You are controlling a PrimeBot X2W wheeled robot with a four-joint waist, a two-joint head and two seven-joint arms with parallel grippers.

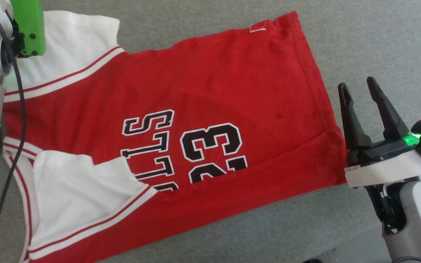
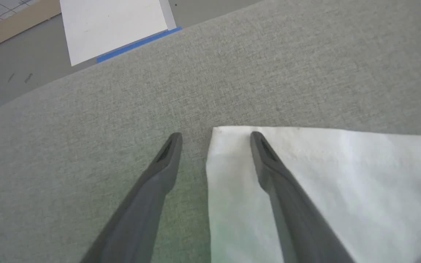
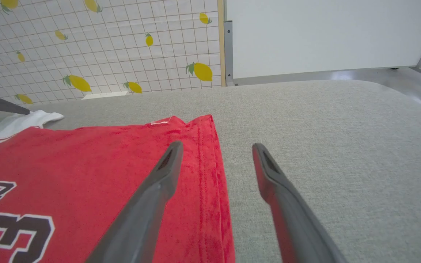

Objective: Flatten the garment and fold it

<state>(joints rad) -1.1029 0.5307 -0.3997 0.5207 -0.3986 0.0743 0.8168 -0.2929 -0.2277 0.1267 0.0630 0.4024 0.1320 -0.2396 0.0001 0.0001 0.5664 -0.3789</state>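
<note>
The white fabric [image 2: 358, 184] lies flat on the grey surface. The robot's left gripper will next grab the garment by its white corner [image 2: 224, 142], where the edges lie free.
The garment [image 1: 203, 91], a red jersey with black white-outlined "23" and letters, lies spread on the grey cloth surface [image 1: 360, 44], one white sleeve folded over at the left. My right gripper [image 1: 358, 89] stands open just off the jersey's right hem; in the right wrist view the right gripper [image 3: 216, 146] hovers over that hem [image 3: 210, 175] with nothing between its fingers. In the left wrist view my left gripper [image 2: 216, 136] is open above the corner of a white flap [image 2: 342, 182] of the garment. The left arm's wrist with its green cover [image 1: 27, 25] shows at the top left.
The grey padded surface [image 3: 323, 146] extends to the right and far side. Beyond it stand a lemon-patterned tiled wall [image 3: 104, 47] and a white board [image 3: 323, 33]. A white box edged with blue tape [image 2: 115, 25] stands on the floor past the surface's edge.
</note>
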